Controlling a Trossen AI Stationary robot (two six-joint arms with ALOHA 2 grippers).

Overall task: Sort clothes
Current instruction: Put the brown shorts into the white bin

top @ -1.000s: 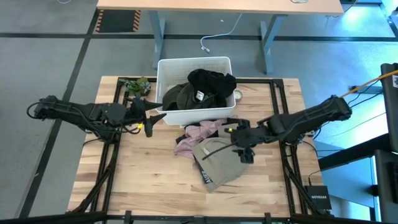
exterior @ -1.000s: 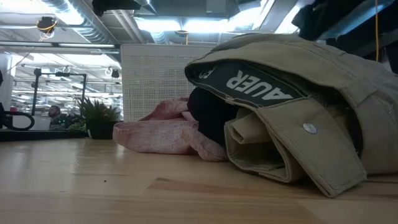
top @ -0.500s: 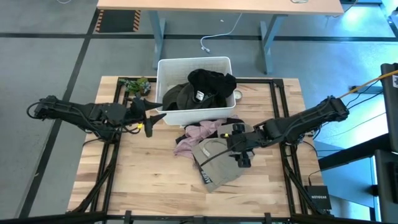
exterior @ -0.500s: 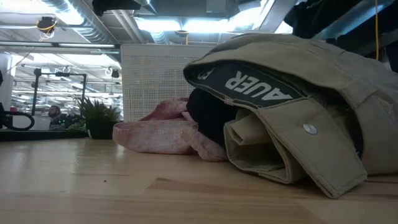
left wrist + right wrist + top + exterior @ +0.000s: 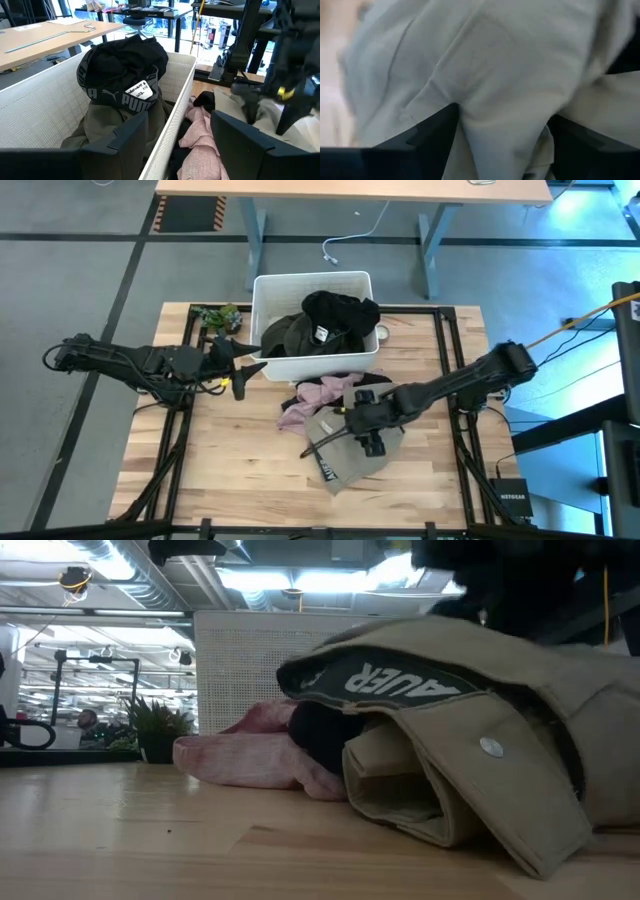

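My right gripper should next grab the beige-tan garment by its raised fold of cloth (image 5: 348, 454) (image 5: 496, 120) to sort it into the white bin.
A beige-tan garment (image 5: 345, 455) lies bunched on the table before the white bin (image 5: 262, 290), its dark waistband (image 5: 385, 680) at the near left end. A pale pink garment (image 5: 318, 394) lies beside it and against the bin's front. A dark garment (image 5: 320, 735) shows between them. An olive-grey garment (image 5: 107, 130) and a black one (image 5: 125, 60) lie in the bin. My right gripper (image 5: 365, 423) is open, low on the beige garment. My left gripper (image 5: 255, 367) is open and empty at the bin's near left corner. My right gripper comes at the beige garment from above, slanting from the table's right. Its open fingers (image 5: 432, 132) stand in the cloth with a ridge of fabric (image 5: 500, 95) between them. The garment lies on the table, several layers thick.
A small potted plant (image 5: 215, 315) stands at the far left of the table, beside the bin. Bare wood (image 5: 230, 470) lies at the table's near left. Black frame rails (image 5: 185, 420) run along both sides.
My right gripper has gone toward the table's left edge and a little nearer, across the beige garment. The garment lies almost where it was, with its waistband end still at the near left.
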